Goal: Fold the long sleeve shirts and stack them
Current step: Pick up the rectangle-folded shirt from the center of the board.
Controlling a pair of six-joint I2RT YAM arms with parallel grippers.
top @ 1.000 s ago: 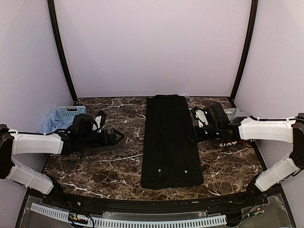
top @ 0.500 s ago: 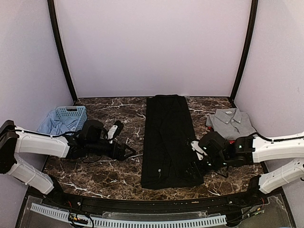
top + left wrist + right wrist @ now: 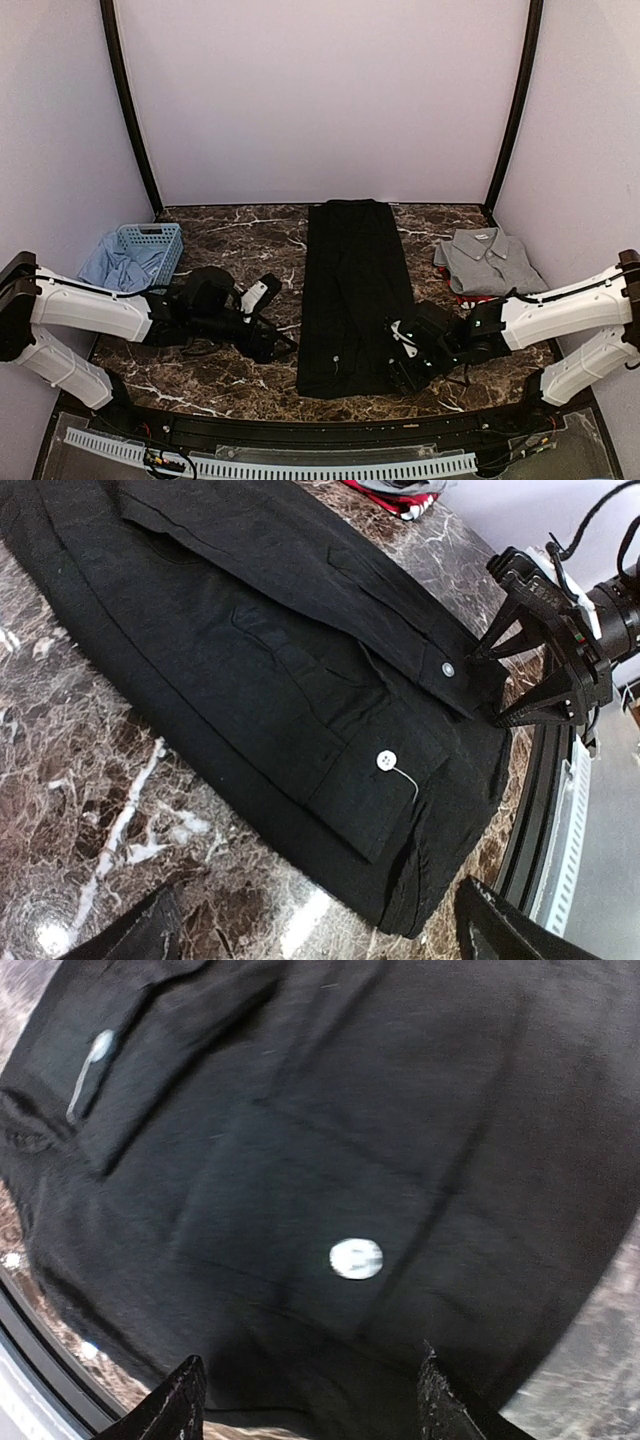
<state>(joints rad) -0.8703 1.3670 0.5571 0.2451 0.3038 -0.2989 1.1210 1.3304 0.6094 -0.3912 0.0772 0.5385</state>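
Observation:
The robot's left gripper should next fold that end of the shirt evenly over, so it should grab the black shirt's near-end corner (image 3: pixel 304 389) (image 3: pixel 404 914), opposite the right gripper's corner.
A black long sleeve shirt (image 3: pixel 355 290), folded into a long narrow strip, lies flat down the middle of the table. Its near end shows two pale buttons (image 3: pixel 386 761). My left gripper (image 3: pixel 282 346) is open, low over the marble just left of the shirt's near left corner (image 3: pixel 430 910). My right gripper (image 3: pixel 400 368) is open over the near right corner, its fingers (image 3: pixel 178 1400) spread on either side of the cloth edge near a button (image 3: pixel 356 1258). A folded grey shirt (image 3: pixel 487 258) lies at the right on a red-edged one (image 3: pixel 468 297).
A light-blue lattice basket (image 3: pixel 148 245) stands at the back left, with pale blue cloth (image 3: pixel 108 262) lying inside it. The table's dark rim (image 3: pixel 330 418) runs close in front of the shirt's near end. Black frame posts (image 3: pixel 128 110) stand at both back corners.
Both arms have swung toward me and inward, down to the near end of the black shirt. The right arm has moved off the grey shirt, which now shows.

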